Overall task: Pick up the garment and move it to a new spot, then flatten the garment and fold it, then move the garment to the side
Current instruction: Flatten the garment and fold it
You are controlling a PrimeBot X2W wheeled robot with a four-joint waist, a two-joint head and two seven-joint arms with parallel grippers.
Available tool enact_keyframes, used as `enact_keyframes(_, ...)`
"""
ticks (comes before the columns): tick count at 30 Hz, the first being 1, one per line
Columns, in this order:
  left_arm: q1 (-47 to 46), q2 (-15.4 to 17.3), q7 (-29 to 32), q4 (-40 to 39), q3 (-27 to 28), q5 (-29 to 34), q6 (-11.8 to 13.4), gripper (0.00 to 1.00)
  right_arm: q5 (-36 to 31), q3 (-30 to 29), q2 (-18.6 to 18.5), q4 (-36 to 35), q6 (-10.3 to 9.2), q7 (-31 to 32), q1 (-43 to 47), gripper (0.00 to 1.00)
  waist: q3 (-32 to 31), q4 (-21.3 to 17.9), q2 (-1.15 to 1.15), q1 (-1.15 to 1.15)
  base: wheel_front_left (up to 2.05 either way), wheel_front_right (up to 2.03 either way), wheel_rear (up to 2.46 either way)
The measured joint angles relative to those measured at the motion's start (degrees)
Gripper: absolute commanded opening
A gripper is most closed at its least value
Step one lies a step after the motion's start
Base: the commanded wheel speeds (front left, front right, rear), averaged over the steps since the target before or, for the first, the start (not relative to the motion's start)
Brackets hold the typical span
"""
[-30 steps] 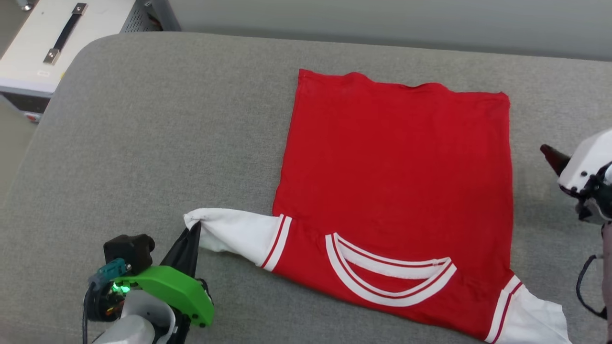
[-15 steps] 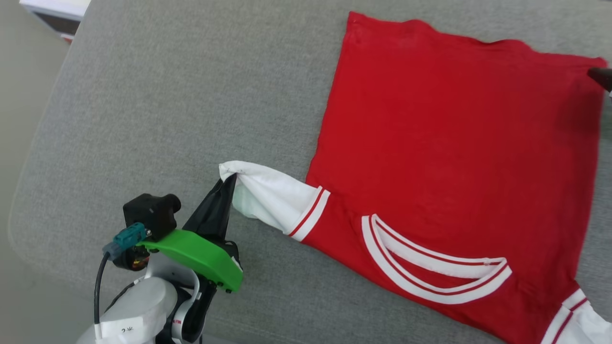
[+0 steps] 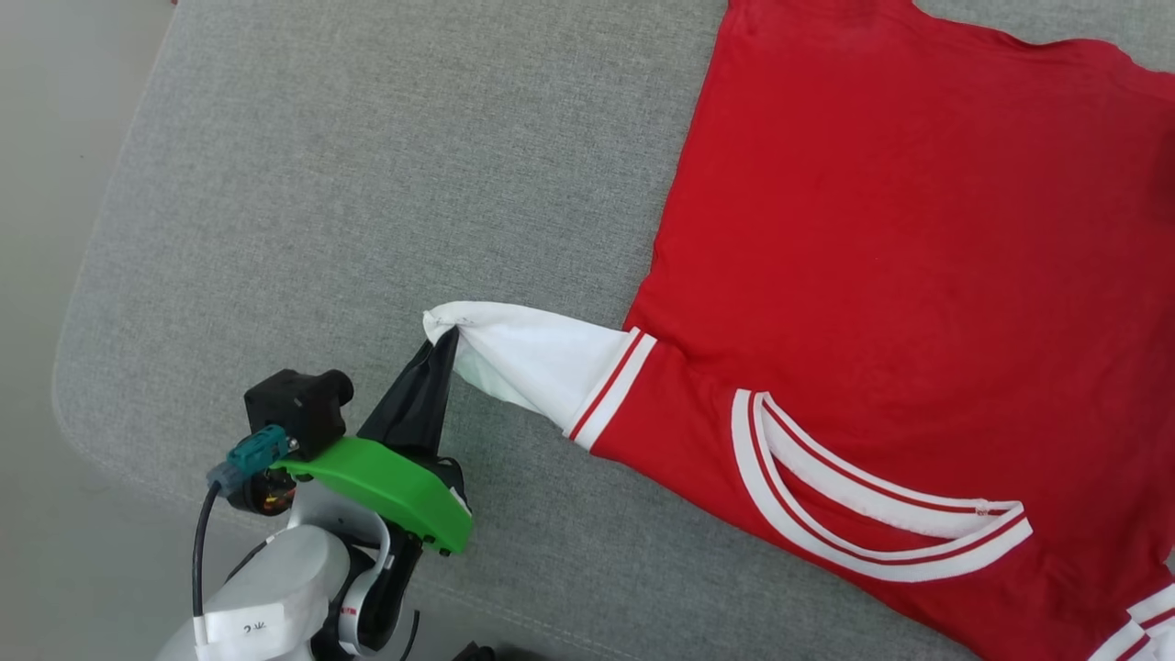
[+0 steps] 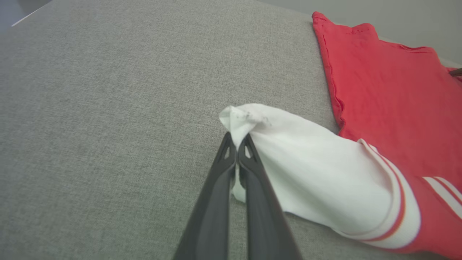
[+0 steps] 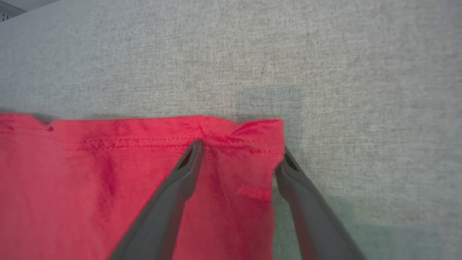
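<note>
The garment should be moved and straightened next, so my right gripper should grab it by its stitched hem corner (image 5: 260, 141).
The garment (image 3: 900, 239), a red shirt with white sleeves and striped trim, lies spread on the grey cushion (image 3: 321, 184) with its collar toward the near edge. My left gripper (image 3: 444, 341) is shut on the tip of the garment's white sleeve (image 4: 306, 173), whose pinched end bunches above the fingertips (image 4: 236, 142). In the right wrist view my right gripper (image 5: 242, 151) stands open over the hem corner of the garment (image 5: 238, 137), one finger lying on the red cloth, the other at its side edge on the grey fabric.
The cushion's rounded left corner (image 3: 92, 367) drops to a pale floor (image 3: 46, 184). Bare grey fabric stretches left of the shirt and beyond the hem (image 5: 252, 54).
The head view has swung down and left, so the shirt sits further right and the right gripper has left that view. The left gripper still pinches the sleeve tip.
</note>
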Motion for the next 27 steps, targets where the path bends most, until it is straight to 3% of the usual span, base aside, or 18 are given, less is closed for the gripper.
enact_keyframes(12,1.18,-0.21,-0.13,1.81,0.19,-0.21,0.20,0.00,0.02,1.09,0.80,-1.40,-0.03,1.20,4.02,0.00,-4.60,-1.31,0.00,0.00,0.00,0.00,0.00)
enact_keyframes(19,5.37,0.71,0.21,2.88,0.35,-1.22,2.34,0.00,7.05,1.97,0.54,-8.02,-0.02,-0.92,16.42,0.00,-9.88,-3.44,0.00,-0.01,0.00,0.00,0.00)
enact_keyframes(27,10.45,3.22,1.03,2.94,1.63,-3.46,4.38,0.00,13.01,0.32,2.05,-21.49,-0.02,-0.30,34.17,0.00,-15.61,-7.68,0.00,-0.01,0.00,0.00,0.00)
